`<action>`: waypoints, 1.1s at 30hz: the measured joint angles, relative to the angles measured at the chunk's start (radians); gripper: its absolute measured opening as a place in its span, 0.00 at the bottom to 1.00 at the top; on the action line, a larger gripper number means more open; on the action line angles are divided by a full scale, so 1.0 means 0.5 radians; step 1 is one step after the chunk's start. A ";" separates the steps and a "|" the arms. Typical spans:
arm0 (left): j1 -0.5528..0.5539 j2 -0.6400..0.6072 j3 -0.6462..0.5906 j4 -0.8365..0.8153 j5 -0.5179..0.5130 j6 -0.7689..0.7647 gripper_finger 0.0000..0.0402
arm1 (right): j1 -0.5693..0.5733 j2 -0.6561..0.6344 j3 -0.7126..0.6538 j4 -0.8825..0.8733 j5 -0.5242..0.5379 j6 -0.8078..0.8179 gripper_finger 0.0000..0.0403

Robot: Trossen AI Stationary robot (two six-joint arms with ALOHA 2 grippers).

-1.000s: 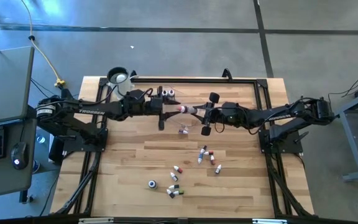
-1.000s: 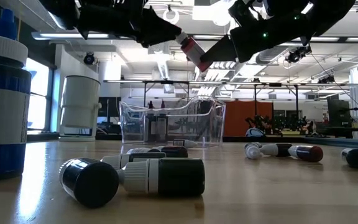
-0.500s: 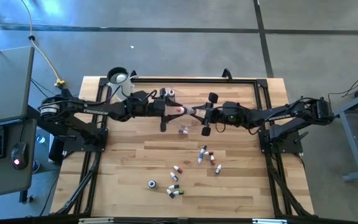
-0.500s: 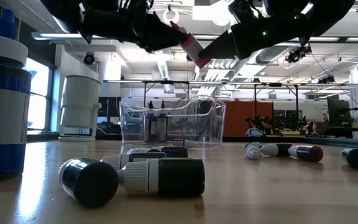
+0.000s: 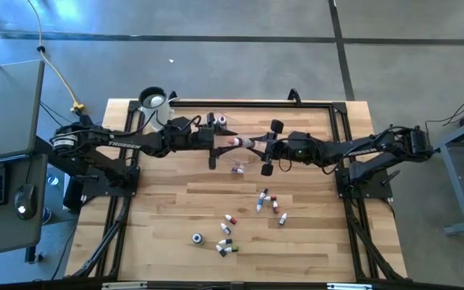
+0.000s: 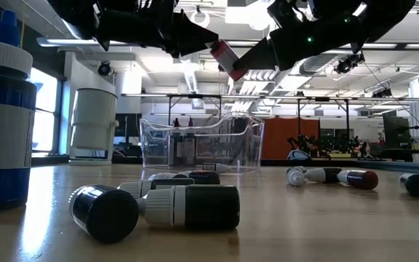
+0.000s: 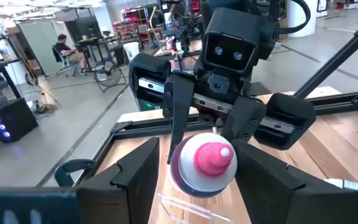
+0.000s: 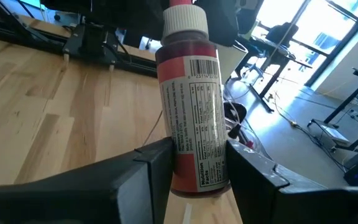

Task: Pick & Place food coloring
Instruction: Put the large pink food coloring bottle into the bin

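My left gripper should close: its open fingers are on both sides of the white collar behind the pink tip.
One food coloring bottle (image 5: 236, 142), red-filled with a label, a white collar and a pink tip, hangs in mid-air between my two grippers, above a clear plastic tray (image 6: 202, 142). My right gripper (image 5: 258, 147) reaches in from the table's right and is shut on it. My left gripper (image 5: 216, 143) reaches in from the left and is open, its fingers (image 7: 135, 180) standing on either side of the bottle's tip end (image 7: 211, 158). Several more food coloring bottles (image 5: 268, 201) lie on their sides on the table's near half. My right gripper pinches the bottle's body near its base (image 8: 194, 168) between its two fingers (image 8: 135, 180). The fingers come in about level from the table's right and lie along the bottle. The bottle is lifted clear, its tip end pointing toward my left gripper and tilted slightly upward.
A blue-and-white jug (image 6: 2, 124) and a white cylinder (image 6: 93, 120) stand at the far left. Loose bottles (image 6: 188, 207) lie near the front edge, others (image 6: 333, 177) farther right. A small round thing (image 5: 197, 238) lies by the near cluster.
My left gripper has opened wider around the bottle's tip end. The bottle stays in my right gripper, in nearly the same place and tilt. Both arms have kept where they were.
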 joint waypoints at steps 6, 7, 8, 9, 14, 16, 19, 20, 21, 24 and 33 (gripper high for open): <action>0.000 0.000 0.000 0.000 0.000 0.003 0.48 | 0.000 0.000 0.000 0.000 0.002 0.000 0.33; 0.000 0.000 0.000 0.000 0.000 0.004 0.48 | 0.000 0.000 0.000 0.000 0.002 0.000 0.33; 0.000 0.000 0.000 0.000 0.000 0.004 0.48 | 0.000 0.000 0.000 0.000 0.002 0.000 0.33; 0.000 0.000 0.000 -0.001 0.000 0.004 0.48 | 0.000 0.000 0.000 0.000 0.002 -0.001 0.33; 0.000 0.000 0.000 -0.002 0.000 0.005 0.48 | 0.000 0.000 0.000 0.000 0.003 -0.001 0.33; 0.000 0.000 0.000 -0.001 0.000 0.004 0.48 | 0.000 0.000 0.000 0.001 0.003 -0.001 0.33; 0.000 0.000 0.000 -0.005 0.000 0.004 0.48 | 0.000 0.000 0.000 0.001 0.003 -0.001 0.33; 0.000 0.000 0.000 -0.012 0.000 0.005 0.48 | 0.000 0.000 0.000 0.001 0.003 -0.001 0.33; 0.000 0.000 0.000 -0.019 0.000 0.004 0.47 | 0.000 0.000 0.000 0.001 0.003 -0.001 0.33; 0.000 0.000 0.000 -0.054 -0.004 0.004 0.41 | -0.001 0.000 0.000 0.001 0.005 -0.006 0.33; 0.000 -0.001 -0.002 -0.047 -0.013 0.006 0.26 | -0.002 0.000 0.000 0.002 0.018 -0.022 0.33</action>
